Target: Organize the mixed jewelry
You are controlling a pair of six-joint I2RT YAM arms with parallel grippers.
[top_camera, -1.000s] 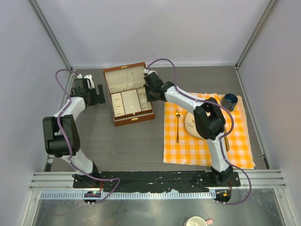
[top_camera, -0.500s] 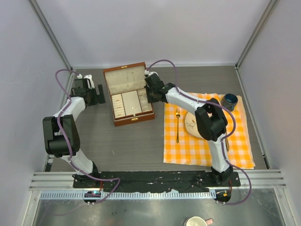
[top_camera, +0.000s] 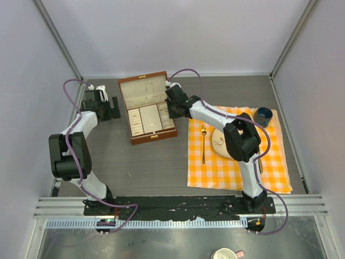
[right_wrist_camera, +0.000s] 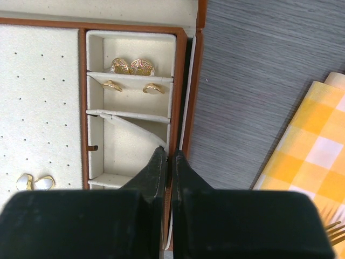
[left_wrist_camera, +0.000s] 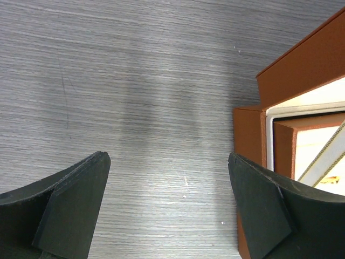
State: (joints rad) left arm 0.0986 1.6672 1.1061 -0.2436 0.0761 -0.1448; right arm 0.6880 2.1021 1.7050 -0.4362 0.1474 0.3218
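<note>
The tray's held side is just inside the box's side, so the right gripper should open, and the tray would end up inside the box.
The mixed jewelry lies in the open brown box [top_camera: 141,87]. Gold fan-shaped pieces [right_wrist_camera: 133,66] fill the top small compartment, two gold rings [right_wrist_camera: 112,85] lie in the one below, and pearl-like studs [right_wrist_camera: 34,182] rest on the dotted pad. My right gripper [right_wrist_camera: 168,154] is shut on the right wall of the cream-lined inner tray [right_wrist_camera: 180,97], at the box's right side [top_camera: 173,110]. To the left of the box [left_wrist_camera: 250,135] my left gripper [left_wrist_camera: 167,159] hangs open over bare table, with nothing between its fingers [top_camera: 112,108].
A yellow checked cloth [top_camera: 237,172] covers the table right of the box, its corner showing in the right wrist view [right_wrist_camera: 318,140]. On it lie a gold fork [top_camera: 203,144] and a plate [top_camera: 218,141], with a dark cup [top_camera: 264,115] at the back.
</note>
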